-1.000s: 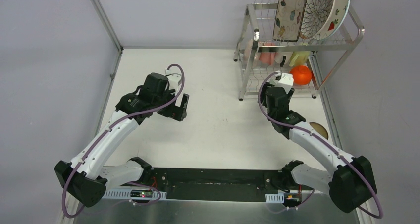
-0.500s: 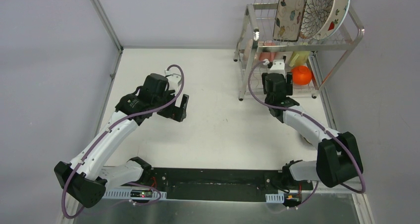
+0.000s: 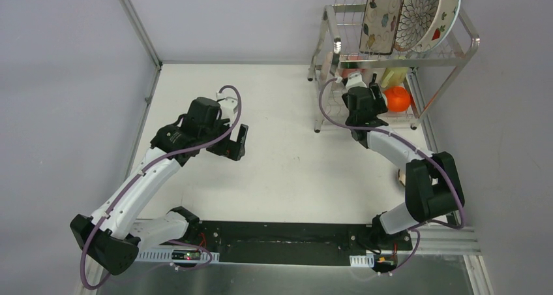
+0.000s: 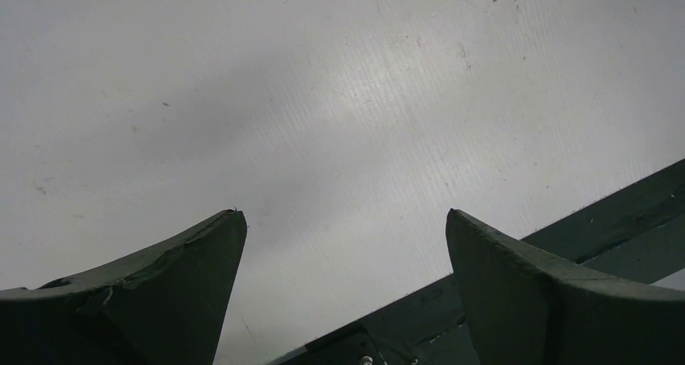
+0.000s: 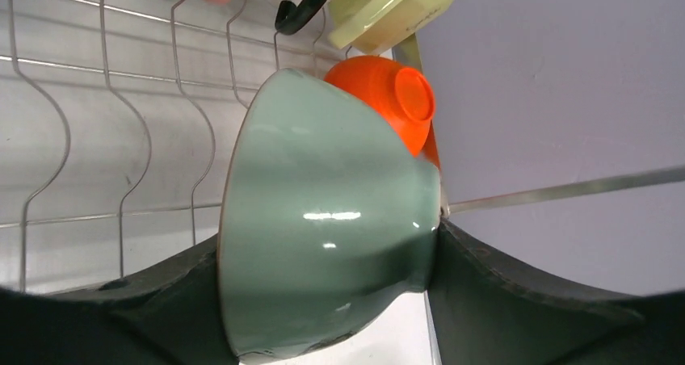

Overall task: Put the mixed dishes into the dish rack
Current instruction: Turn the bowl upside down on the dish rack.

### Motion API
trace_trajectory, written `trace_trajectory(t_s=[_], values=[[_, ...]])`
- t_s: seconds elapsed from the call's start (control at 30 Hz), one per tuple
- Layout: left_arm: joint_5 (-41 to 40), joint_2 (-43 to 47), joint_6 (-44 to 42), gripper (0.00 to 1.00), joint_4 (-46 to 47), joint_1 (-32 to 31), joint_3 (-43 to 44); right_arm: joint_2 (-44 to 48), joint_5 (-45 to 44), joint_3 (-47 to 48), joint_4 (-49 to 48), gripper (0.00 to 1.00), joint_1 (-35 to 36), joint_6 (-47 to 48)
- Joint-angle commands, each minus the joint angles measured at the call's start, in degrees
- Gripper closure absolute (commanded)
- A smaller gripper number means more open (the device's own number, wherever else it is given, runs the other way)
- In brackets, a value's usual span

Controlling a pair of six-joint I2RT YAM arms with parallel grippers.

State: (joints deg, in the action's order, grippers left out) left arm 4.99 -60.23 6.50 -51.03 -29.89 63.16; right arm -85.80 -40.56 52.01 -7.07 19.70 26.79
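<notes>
The green bowl is above the wavy wires of the lower shelf and would drop if the right gripper opened now. The right gripper should lower the bowl before it opens.
My right gripper (image 5: 331, 236) is shut on a pale green bowl (image 5: 323, 179), held on its side with one finger on the rim side and one on the foot. It reaches into the lower shelf of the dish rack (image 3: 473, 44), just left of the red-orange bowl (image 5: 396, 98) (image 3: 396, 99). In the top view the right gripper (image 3: 365, 89) hides the green bowl. A yellow cup (image 5: 380, 6) lies behind. On the upper shelf stand a floral rectangular plate (image 3: 381, 14), a brown-petal round plate (image 3: 417, 11) and a strawberry plate (image 3: 447, 14). My left gripper (image 3: 240, 141) (image 4: 343, 216) is open over bare table.
The wavy wires of the lower shelf (image 5: 121, 139) run to the left of the green bowl. A black cup handle (image 5: 303, 14) hangs above it. A bit of a dish (image 3: 400, 175) shows by the right arm's elbow. The side wall stands close to the right of the rack.
The right arm has stretched forward, carrying the green bowl from the rack's front into the lower shelf beside the red-orange bowl. The left arm has not moved.
</notes>
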Motion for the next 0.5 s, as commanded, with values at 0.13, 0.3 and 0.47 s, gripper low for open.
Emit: trace_trajectory(t_s=[0.13,0.3,0.47], values=[[0.43,1.59,-1.17,0.01,1.45,0.18,0.0,-3.84,-1.52,6.11,-6.24,0.79,-2.07,8.61],[0.6,1.49,-1.2,0.01,1.45,0.16,-0.05,-7.35,0.36,8.12,-7.09,0.79,-3.47,11.06],[0.52,1.43,-1.2,0.01,1.45,0.18,-0.01,-11.79,-0.02,10.18,-9.5,0.78,-4.0,14.92]])
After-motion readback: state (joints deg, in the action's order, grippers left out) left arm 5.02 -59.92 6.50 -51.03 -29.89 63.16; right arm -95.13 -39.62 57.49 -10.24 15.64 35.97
